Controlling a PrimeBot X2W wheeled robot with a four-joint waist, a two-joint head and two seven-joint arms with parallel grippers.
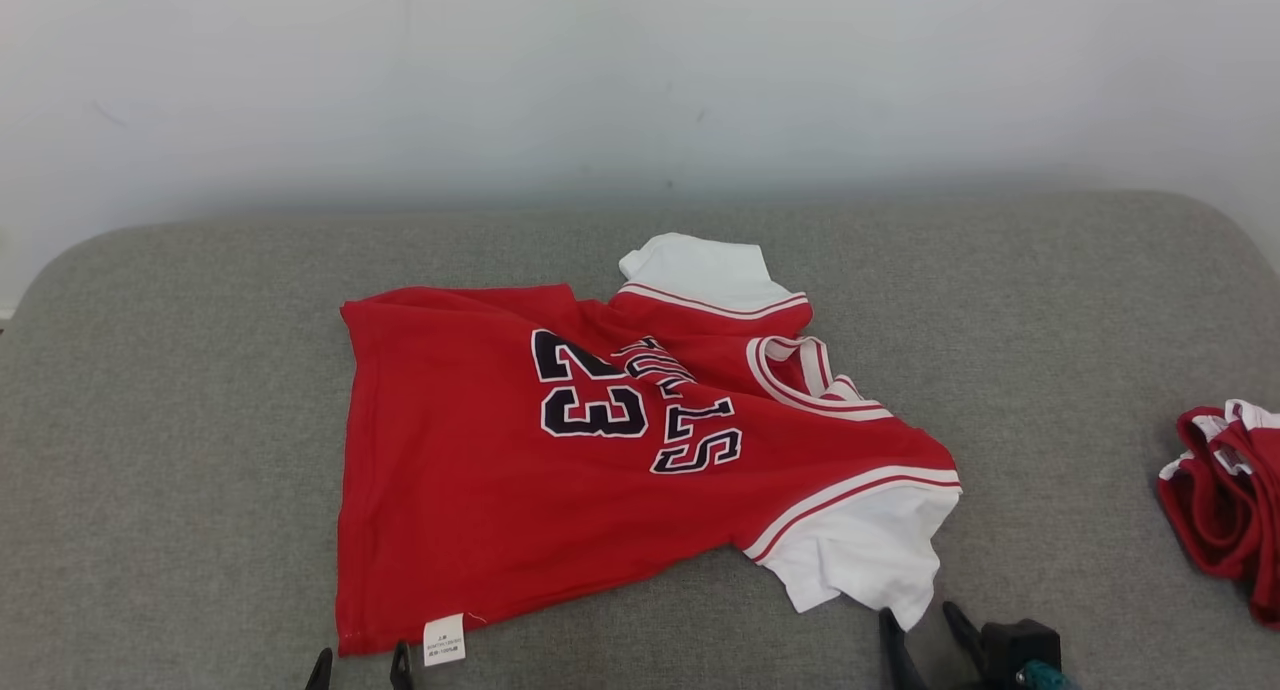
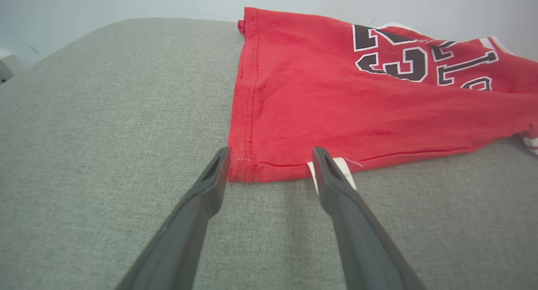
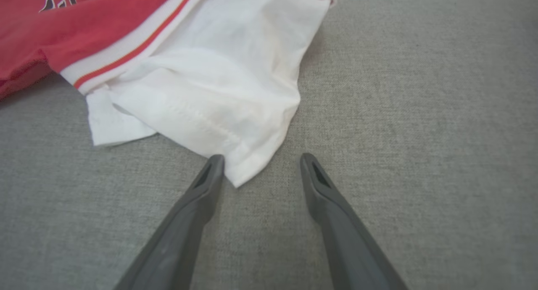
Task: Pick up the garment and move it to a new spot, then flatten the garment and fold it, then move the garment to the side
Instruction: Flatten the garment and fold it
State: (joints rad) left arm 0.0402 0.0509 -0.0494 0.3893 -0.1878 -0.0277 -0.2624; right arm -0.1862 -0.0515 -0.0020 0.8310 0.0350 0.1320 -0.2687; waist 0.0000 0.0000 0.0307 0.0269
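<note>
Next, my right gripper grabs the white sleeve's corner [image 1: 908, 616], since the jersey [image 1: 480, 486] lies spread on the cushion and its sleeve narrows to a loose end.
The garment [image 1: 560, 450] is a red jersey with white sleeves and a dark "23", lying spread but rumpled on the grey cushioned surface [image 1: 180, 390]. My left gripper [image 1: 360, 667] is open at the jersey's near hem corner. In the left wrist view the left gripper [image 2: 271, 157] straddles that red hem corner [image 2: 252, 168], with the white label [image 2: 349, 174] beside one finger. My right gripper [image 1: 925, 625] is open at the tip of the near white sleeve [image 1: 870, 560]. In the right wrist view the right gripper [image 3: 261, 162] has the sleeve's corner [image 3: 248, 164] between its fingers.
A second red and white garment [image 1: 1225, 500] lies bunched at the right edge of the surface. A pale wall [image 1: 640, 80] rises behind the cushion's far edge. Bare grey fabric lies to the left of the jersey and in front of it.
</note>
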